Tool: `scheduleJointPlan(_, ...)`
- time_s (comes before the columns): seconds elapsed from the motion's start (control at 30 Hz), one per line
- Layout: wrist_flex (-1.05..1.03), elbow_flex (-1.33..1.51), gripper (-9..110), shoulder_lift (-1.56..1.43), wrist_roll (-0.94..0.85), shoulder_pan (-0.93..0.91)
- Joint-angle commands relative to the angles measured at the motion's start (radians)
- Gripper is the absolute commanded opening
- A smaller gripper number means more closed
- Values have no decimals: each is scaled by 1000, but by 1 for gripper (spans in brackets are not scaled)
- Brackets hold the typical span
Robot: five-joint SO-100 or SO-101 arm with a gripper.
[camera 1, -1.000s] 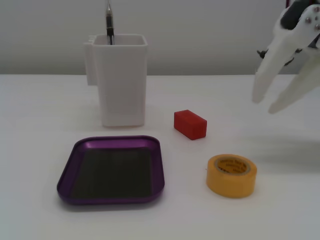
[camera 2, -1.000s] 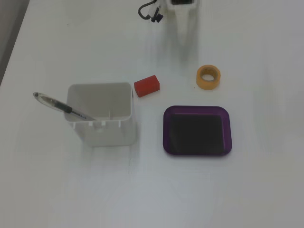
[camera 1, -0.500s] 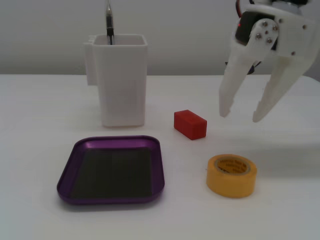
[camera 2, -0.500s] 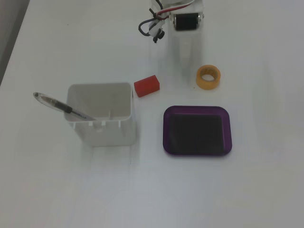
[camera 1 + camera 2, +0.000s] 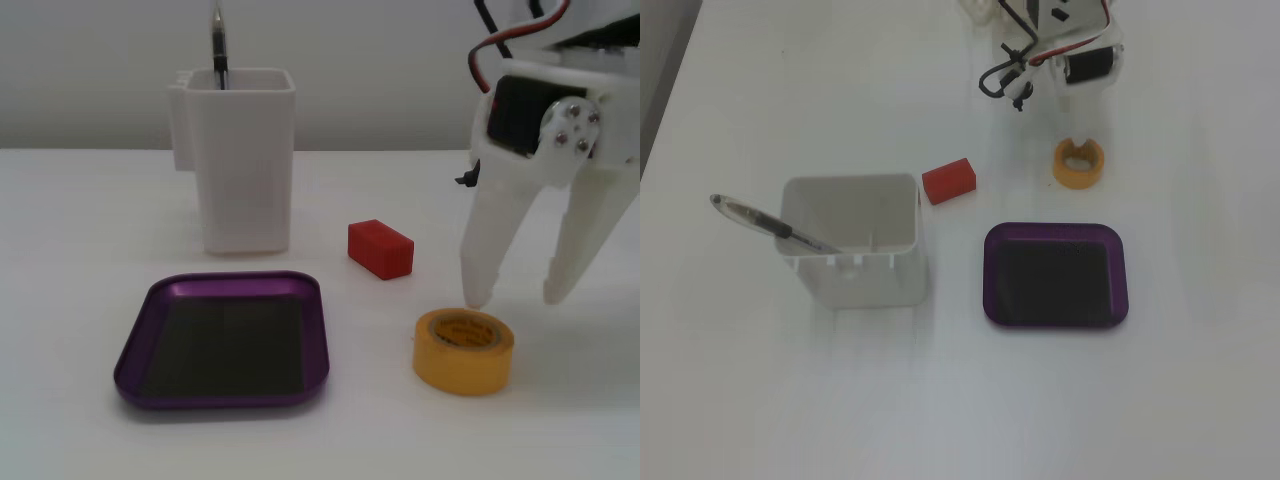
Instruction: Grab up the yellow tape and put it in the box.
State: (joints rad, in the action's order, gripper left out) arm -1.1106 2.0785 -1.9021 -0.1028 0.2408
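Note:
The yellow tape needs to go in the box. My gripper should grab it by one side (image 5: pixel 462 366) of its ring next, with one finger in the hole and the other outside.
The yellow tape (image 5: pixel 463 350) lies flat on the white table, to the right of the purple box (image 5: pixel 135 352) in a fixed view. My white gripper (image 5: pixel 516 297) hangs open just above and behind the tape, its left fingertip (image 5: pixel 478 298) near the roll's back rim and the right one beyond it. It holds nothing. In the other fixed view, the tape (image 5: pixel 1079 163) sits just above the box's (image 5: pixel 990 272) top right corner, with the gripper (image 5: pixel 1078 115) coming down from the top edge. The box is empty.
A small red block (image 5: pixel 380 248) lies between the tape and a tall white container (image 5: pixel 245 160) holding a pen (image 5: pixel 218 45). From above, the block (image 5: pixel 948 180) and the container (image 5: pixel 850 270) are left of the box.

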Motion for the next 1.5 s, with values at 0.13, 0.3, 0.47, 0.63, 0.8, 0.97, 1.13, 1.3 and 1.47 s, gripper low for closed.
scheduleJointPlan(0.13,75,-35,17,71,-6,17)
scheduleJointPlan(0.3,129,-31,17,146,-6,15)
scheduleJointPlan(0.47,137,-43,7,201,-8,15)
scheduleJointPlan(0.63,137,-43,-1,195,-43,15)
scheduleJointPlan(0.8,121,-109,-1,181,-43,17)
scheduleJointPlan(0.97,103,-213,-1,100,-43,15)
scheduleJointPlan(1.13,115,-351,-1,69,-43,-31)
scheduleJointPlan(1.3,176,-508,-1,178,-41,-107)
scheduleJointPlan(1.47,179,-723,-1,430,-32,-126)
